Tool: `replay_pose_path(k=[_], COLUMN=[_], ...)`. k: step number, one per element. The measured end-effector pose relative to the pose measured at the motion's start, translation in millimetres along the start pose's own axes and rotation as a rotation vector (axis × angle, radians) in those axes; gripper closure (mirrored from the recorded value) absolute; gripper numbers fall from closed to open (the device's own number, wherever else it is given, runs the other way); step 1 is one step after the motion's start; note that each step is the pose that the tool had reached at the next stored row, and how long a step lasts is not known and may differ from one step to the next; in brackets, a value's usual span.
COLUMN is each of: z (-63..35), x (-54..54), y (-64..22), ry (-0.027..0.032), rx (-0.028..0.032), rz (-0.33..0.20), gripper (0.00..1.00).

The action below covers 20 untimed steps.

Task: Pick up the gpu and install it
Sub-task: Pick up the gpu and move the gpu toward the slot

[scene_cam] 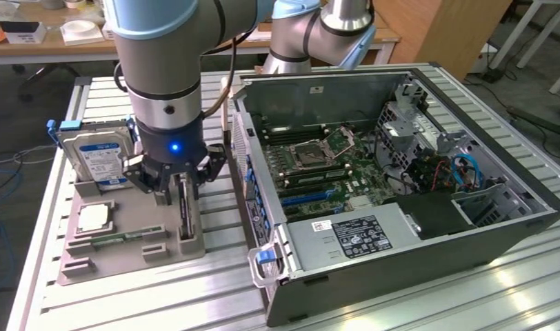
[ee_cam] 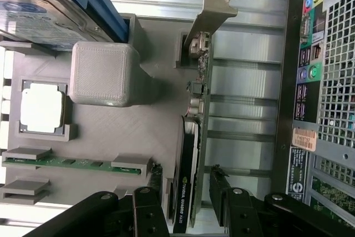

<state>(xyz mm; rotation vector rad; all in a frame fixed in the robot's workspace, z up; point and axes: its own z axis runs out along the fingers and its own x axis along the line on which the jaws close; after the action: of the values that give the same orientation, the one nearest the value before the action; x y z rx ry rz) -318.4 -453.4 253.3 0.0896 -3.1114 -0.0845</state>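
The robot's gripper will next grip the GPU (scene_cam: 186, 219) by its flat black shroud (scene_cam: 183, 196), because small parts stick out from the board near the bracket.
The gpu (ee_cam: 197, 109) stands on its long edge in a slot of the grey holder (ee_cam: 122, 131), its silver bracket (ee_cam: 213, 12) at the far end. In the exterior view the gpu (scene_cam: 186, 219) is a thin dark card just below my gripper (scene_cam: 176, 187). My gripper (ee_cam: 188, 206) is open and straddles the card's near end, one black finger (ee_cam: 152, 206) on each side. A narrow gap shows between the card and each finger. The card still rests in its slot.
On the holder (scene_cam: 123, 248) also sit a hard drive (scene_cam: 96, 157), a CPU (scene_cam: 94, 217) and a green memory stick (ee_cam: 72, 161). The open computer case (scene_cam: 400, 103) lies on the exterior view's right of the holder, motherboard (scene_cam: 317, 172) exposed.
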Motion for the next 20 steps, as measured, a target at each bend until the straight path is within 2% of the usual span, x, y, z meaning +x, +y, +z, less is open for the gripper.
replay_pose_path(k=[20], z=[12.9], x=[-0.9], y=[8.3], ry=[-0.0001], rx=[0.0000], rz=[0.000], gripper=[0.53])
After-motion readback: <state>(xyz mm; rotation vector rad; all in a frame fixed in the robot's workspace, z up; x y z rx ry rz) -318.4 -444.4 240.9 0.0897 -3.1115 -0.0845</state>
